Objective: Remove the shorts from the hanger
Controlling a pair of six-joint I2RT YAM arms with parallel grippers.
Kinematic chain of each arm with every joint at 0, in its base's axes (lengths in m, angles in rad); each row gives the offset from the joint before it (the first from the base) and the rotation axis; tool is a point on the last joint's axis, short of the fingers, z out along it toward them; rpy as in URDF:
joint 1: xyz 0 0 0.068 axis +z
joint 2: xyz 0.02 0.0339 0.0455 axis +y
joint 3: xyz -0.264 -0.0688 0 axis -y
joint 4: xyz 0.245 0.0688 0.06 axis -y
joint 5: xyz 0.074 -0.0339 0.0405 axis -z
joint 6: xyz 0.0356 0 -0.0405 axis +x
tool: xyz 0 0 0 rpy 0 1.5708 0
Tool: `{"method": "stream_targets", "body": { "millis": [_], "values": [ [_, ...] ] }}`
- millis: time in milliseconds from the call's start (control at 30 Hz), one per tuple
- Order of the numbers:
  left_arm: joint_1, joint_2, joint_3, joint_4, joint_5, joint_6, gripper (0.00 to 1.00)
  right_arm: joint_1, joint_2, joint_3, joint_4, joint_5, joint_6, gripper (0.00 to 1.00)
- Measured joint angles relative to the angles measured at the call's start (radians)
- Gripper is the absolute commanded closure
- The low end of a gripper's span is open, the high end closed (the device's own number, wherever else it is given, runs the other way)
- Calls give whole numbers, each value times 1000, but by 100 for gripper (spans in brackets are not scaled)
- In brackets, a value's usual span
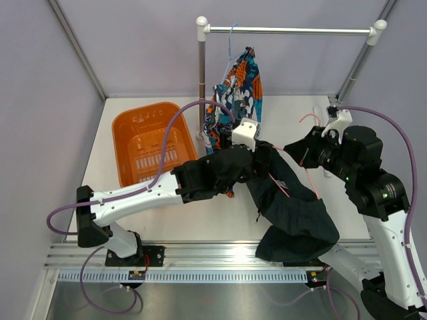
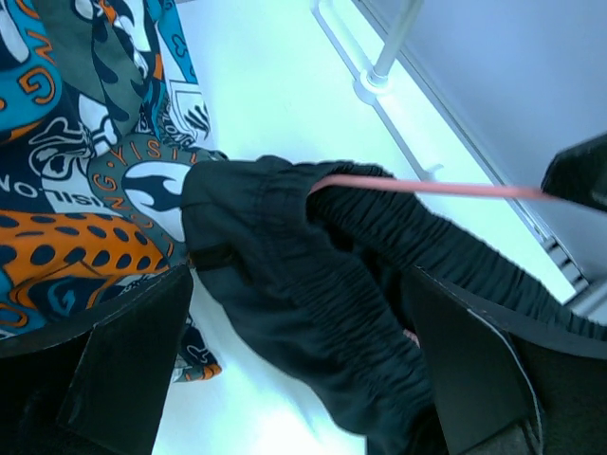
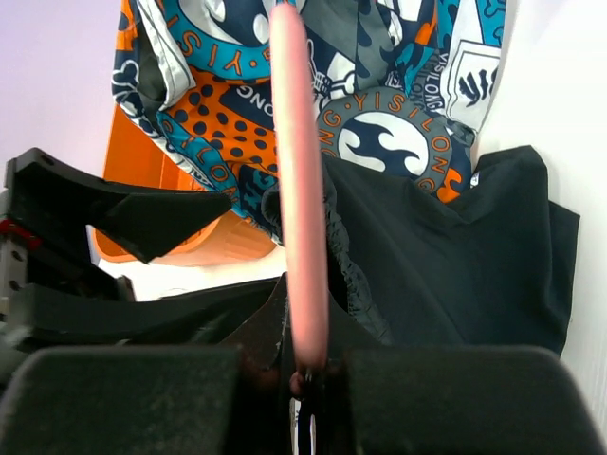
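Observation:
I will next take hold of the black shorts (image 1: 293, 213) with my left gripper by the gathered waistband (image 1: 266, 164) to remove the shorts, and the pink hanger will stay outside my fingers.
Black shorts (image 1: 293, 213) hang on a thin pink hanger (image 1: 309, 179) and droop over the table's front middle. My right gripper (image 1: 297, 148) is shut on the hanger; in the right wrist view the pink rod (image 3: 299, 190) runs straight out from the closed jaws (image 3: 308, 365), with the shorts (image 3: 455, 265) behind it. My left gripper (image 1: 260, 163) is open at the shorts' left end. In the left wrist view the gathered waistband (image 2: 332, 284) lies between the spread fingers (image 2: 123, 370), against the right one, and the hanger (image 2: 427, 188) crosses above it.
Patterned blue-and-orange shorts (image 1: 237, 93) hang from a rail (image 1: 287, 30) at the back, close behind both grippers. The rail's post (image 1: 201, 73) stands just left of them. An orange basket (image 1: 120, 127) sits at the back left.

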Motion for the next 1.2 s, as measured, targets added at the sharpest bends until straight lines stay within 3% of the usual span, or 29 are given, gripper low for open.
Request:
{"method": "stream_targets", "body": {
  "millis": [167,400,500,533,633,733,1200],
  "values": [
    [6,51,50,-1,-23,-1,3,1,10,29,-2,0,-5,100],
    [44,75,50,-17,-22,-24,18,2,10,52,-4,-2,-7,100],
    [58,76,50,-19,-21,-31,40,3,10,53,-4,-5,-7,100],
    [62,76,50,-18,-20,-32,58,3,10,53,-4,-7,-7,100],
    [70,76,50,-16,-12,-31,87,4,10,53,-4,-10,-7,100],
    [76,76,48,-14,-6,-23,99,4,7,53,-4,-13,-7,100],
    [211,92,104,-14,48,-11,100,4,-33,64,-4,-35,-19,100]
  ]
}}
